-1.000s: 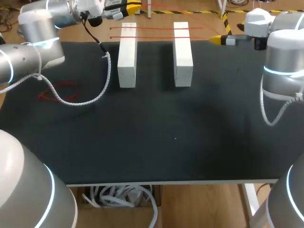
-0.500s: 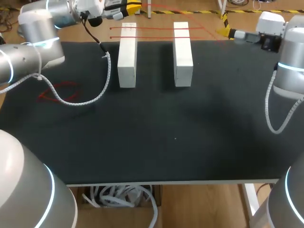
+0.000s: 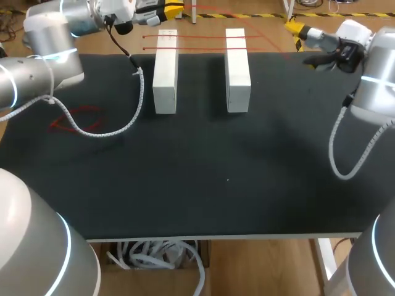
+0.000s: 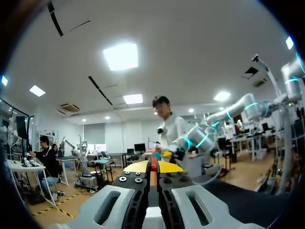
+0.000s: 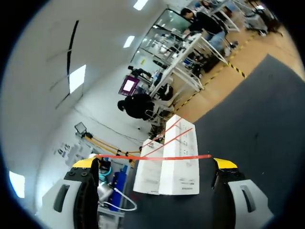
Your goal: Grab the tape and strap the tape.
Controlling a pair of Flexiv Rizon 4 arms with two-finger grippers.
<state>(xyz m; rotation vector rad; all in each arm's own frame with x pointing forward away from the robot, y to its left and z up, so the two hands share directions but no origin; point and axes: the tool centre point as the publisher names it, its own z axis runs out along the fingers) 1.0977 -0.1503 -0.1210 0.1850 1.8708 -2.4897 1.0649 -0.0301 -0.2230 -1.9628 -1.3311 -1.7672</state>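
Observation:
My right gripper will next grab the thin red tape by its loose end, to bend the tape round into a loop with my left gripper for strapping.
Two thin strands of red tape (image 3: 200, 36) run across the tops of two white blocks (image 3: 165, 71) (image 3: 237, 69) at the back of the black mat. My left gripper (image 3: 174, 9) hovers beyond the table's far edge behind the left block, shut on the red tape (image 4: 154, 163) pinched between its yellow tips (image 4: 153, 167). My right gripper (image 3: 296, 28) is up at the back right, open. In the right wrist view, a red tape strand (image 5: 152, 157) stretches from one of its spread fingers to the other (image 5: 155, 164), with the white blocks (image 5: 167, 164) ahead.
A crumpled loop of red tape (image 3: 77, 120) lies on the mat (image 3: 216, 172) at the left. The left arm's white cable (image 3: 133, 117) sags onto the mat beside it and the left block.
My right gripper has moved right and toward the back, turning from pointing left to pointing up-left. The left arm and the blocks have not moved.

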